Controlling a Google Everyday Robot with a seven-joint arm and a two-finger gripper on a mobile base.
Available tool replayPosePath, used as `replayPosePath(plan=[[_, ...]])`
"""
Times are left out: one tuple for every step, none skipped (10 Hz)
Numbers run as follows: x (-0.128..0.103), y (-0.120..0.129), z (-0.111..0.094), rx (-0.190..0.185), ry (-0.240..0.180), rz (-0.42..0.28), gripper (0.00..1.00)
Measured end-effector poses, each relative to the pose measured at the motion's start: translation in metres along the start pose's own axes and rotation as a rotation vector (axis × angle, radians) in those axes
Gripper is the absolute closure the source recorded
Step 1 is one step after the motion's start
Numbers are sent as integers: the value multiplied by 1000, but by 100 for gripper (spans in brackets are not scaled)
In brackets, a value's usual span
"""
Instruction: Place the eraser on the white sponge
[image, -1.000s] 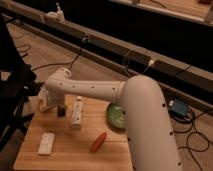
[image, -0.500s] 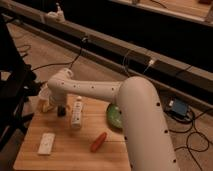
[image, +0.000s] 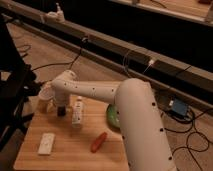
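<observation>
The eraser needs to be set on the white sponge (image: 46, 143), so my gripper needs to grab the eraser's small black body (image: 61, 111) next.
The eraser (image: 61, 111), a small black block, sits on the wooden table (image: 75, 152) near its back left. My gripper (image: 58, 104) comes down from the white arm (image: 95, 91) right over the eraser, open, its tips at the block. I cannot tell whether they touch it. The white sponge (image: 46, 143), a flat rounded pad, lies apart near the front left corner with nothing on it.
A long white bottle-like object (image: 77, 111) lies just right of the eraser. A white cup (image: 45, 95) stands at the back left, a green dish (image: 112, 116) is half hidden by the arm, and a red oblong thing (image: 98, 141) lies in front. Cables cross the floor.
The wrist end of the arm has come down slightly toward the eraser. The eraser, the sponge and the other things have stayed where they were.
</observation>
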Motion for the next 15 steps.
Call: replayPosePath(plan=[[0, 8, 8, -16, -20, 2, 20], [2, 11, 14, -21, -35, 3, 20], [3, 14, 20, -29, -56, 4, 22], [5, 13, 27, -31, -75, 5, 32], [8, 14, 28, -35, -78, 4, 40], [13, 16, 27, -42, -77, 1, 51], [16, 14, 26, -46, -76, -3, 60], [18, 11, 24, -47, -74, -7, 71], [20, 9, 22, -49, -73, -11, 80], [21, 8, 19, -51, -69, -13, 91], [21, 7, 17, -50, -65, -15, 97], [20, 4, 13, -45, -60, -13, 98], [18, 2, 11, -41, -57, -9, 98], [14, 1, 8, -34, -55, -3, 98], [9, -2, 5, -24, -55, 1, 98]])
